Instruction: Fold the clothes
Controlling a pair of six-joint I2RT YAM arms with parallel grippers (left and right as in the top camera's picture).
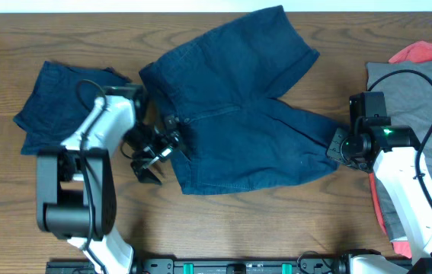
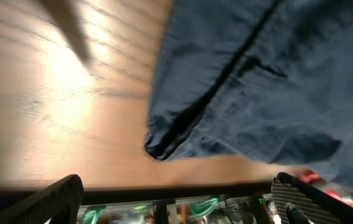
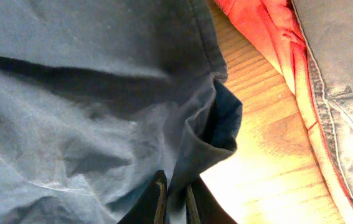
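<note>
The navy shorts need their near side folded over. I should next pick them up with my left gripper by the waistband's near corner [image 1: 187, 187] [image 2: 163, 144], opposite the near leg's pinched hem.
Dark navy shorts [image 1: 238, 114] lie spread in the middle of the table, waistband to the left, legs to the right. My left gripper [image 1: 148, 161] is open and empty just off the waistband's near corner [image 2: 164, 146]. My right gripper [image 1: 339, 146] is shut on the hem of the near leg [image 3: 216, 134], with cloth pinched between its fingers [image 3: 175, 196]. A second pair of navy shorts [image 1: 56, 95] lies folded at the far left. A grey garment [image 1: 421, 99] lies over a red one [image 1: 425, 52] at the right.
The red garment [image 3: 269, 37] and grey garment [image 3: 344, 68] lie close to the right of my right gripper. The table's front edge [image 2: 176, 186] is at the bottom of my left wrist view.
</note>
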